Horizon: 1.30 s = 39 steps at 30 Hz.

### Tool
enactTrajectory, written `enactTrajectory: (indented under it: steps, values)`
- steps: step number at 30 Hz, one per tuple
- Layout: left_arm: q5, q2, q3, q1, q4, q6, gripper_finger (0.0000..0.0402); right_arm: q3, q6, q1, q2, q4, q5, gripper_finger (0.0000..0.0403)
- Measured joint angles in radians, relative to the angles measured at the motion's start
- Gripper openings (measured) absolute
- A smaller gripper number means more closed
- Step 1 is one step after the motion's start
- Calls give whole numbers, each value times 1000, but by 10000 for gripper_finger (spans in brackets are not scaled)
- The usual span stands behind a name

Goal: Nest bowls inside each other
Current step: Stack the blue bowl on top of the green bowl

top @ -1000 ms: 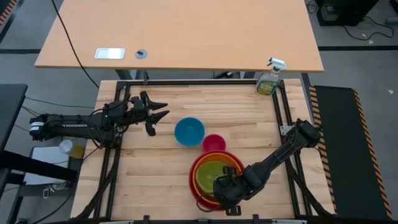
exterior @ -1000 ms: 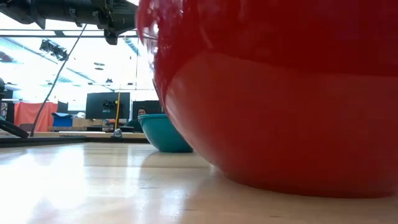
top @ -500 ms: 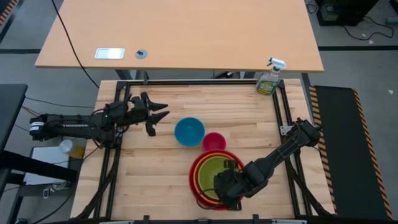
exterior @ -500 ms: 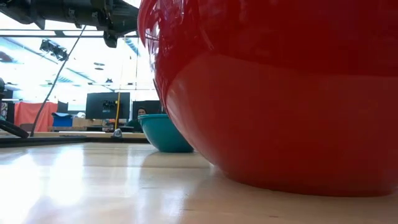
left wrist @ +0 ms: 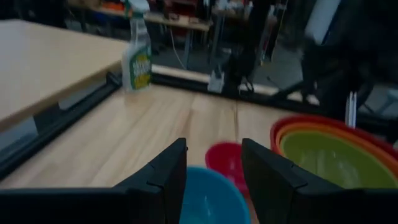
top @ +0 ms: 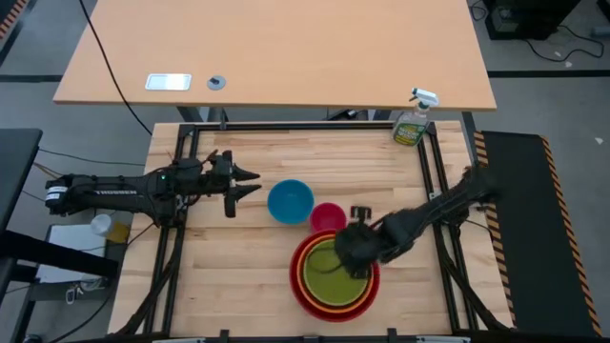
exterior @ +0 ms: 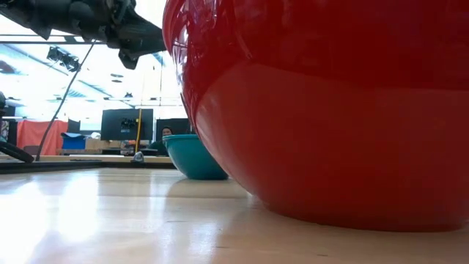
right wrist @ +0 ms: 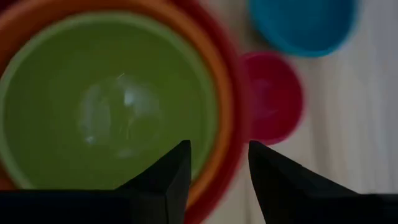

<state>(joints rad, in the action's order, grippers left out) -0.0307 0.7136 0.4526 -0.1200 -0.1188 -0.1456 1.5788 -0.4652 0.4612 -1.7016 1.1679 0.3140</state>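
The blue bowl needs to go inside the green bowl point(top: 324, 276), so I should grab the blue bowl by its rim point(top: 274, 218) with my left gripper next.
A red bowl point(top: 307, 290) stands on the table with an orange bowl point(top: 306, 265) and a green bowl point(top: 324, 276) nested in it. In the low view the red bowl point(exterior: 330, 110) fills the right side. The blue bowl point(top: 290, 201) and the smaller pink bowl point(top: 327, 218) rest on their bases just beyond the stack. My right gripper point(top: 349, 259) hangs open above the stack's far right part, pointing steeply down at the green bowl point(right wrist: 106, 99). My left gripper point(top: 250, 181) hovers open and nearly level, left of the blue bowl point(left wrist: 208, 193).
A green spray bottle point(top: 414, 122) stands at the table's far right corner. A black frame point(top: 305, 126) borders the table. Bare wood lies left of and in front of the stack. A second desk point(top: 276, 48) stands beyond the table.
My right gripper has risen from the stack's near rim and swung toward the table's far edge, and now stands over the stack's far right part. The stack has stayed put. My left gripper has tipped slightly downward in place.
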Motion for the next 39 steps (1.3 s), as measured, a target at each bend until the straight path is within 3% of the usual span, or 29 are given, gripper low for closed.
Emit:
enactTrajectory:
  steps: [6,10,17,22,28,34,39]
  values:
    - [8,44,3,33,63,7,155,-283,-100,-84,277,-163,112,168]
    - [-10,153,92,88,107,10,155,-433,-129,-164,390,-256,137,167]
    - [-71,395,271,186,329,132,155,-648,-31,-309,478,-407,-39,167]
    - [-225,523,310,267,424,238,161,-716,-7,-338,534,-415,-10,169]
    - [-401,618,323,367,385,420,189,-763,14,-338,583,-459,13,169]
    - [-447,728,322,373,364,433,224,-777,24,-338,590,-498,12,169]
    - [-489,796,348,373,365,477,231,-779,30,-337,584,-523,10,169]
